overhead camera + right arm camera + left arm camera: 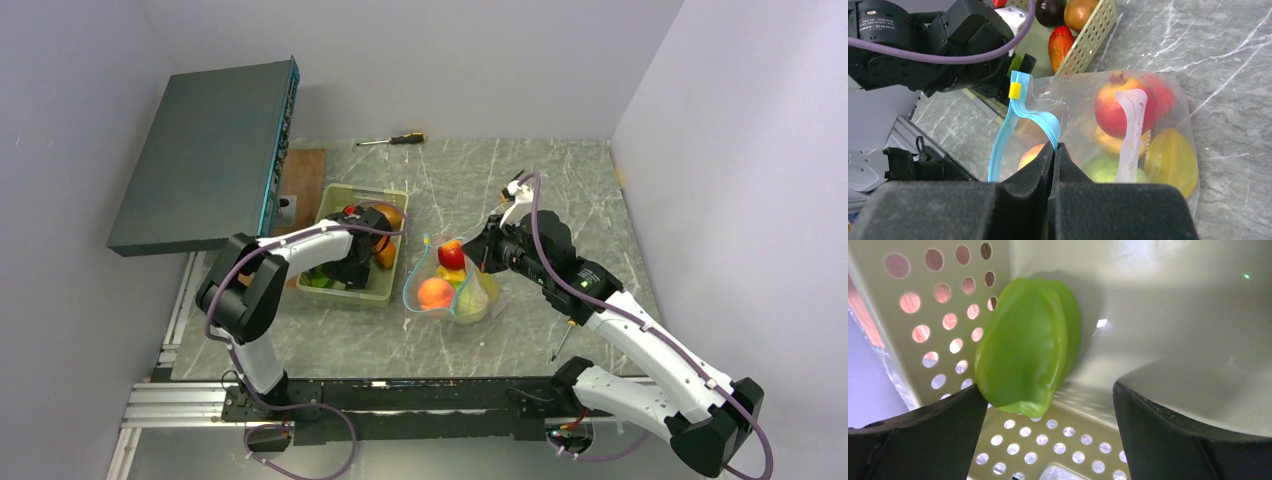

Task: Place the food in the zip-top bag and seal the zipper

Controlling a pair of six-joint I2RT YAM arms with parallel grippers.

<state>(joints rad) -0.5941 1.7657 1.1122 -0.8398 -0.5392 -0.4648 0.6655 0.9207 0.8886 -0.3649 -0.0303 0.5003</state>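
The green toy fruit should go far end first into the zip-top bag (452,290), so my left gripper will next grab it across the sides of its near end (320,279).
The clear zip-top bag (452,290) stands open on the table with several fruits inside: a red one (1115,105), yellow ones and a green one. My right gripper (1054,146) is shut on the teal zipper strip (1043,120) and holds the mouth up; it also shows in the top view (487,250). My left gripper (1048,430) is open inside the pale green tray (392,195), its jaws wide apart just short of a green toy fruit (1025,350) that leans in the tray's corner. More food (386,250) lies in the tray.
A screwdriver (392,140) with an orange and black handle lies at the back of the table. A grey box (205,150) hangs over the left side. A wooden board (305,165) lies to the left of the tray. The bag's white label (1130,130) faces the right wrist camera.
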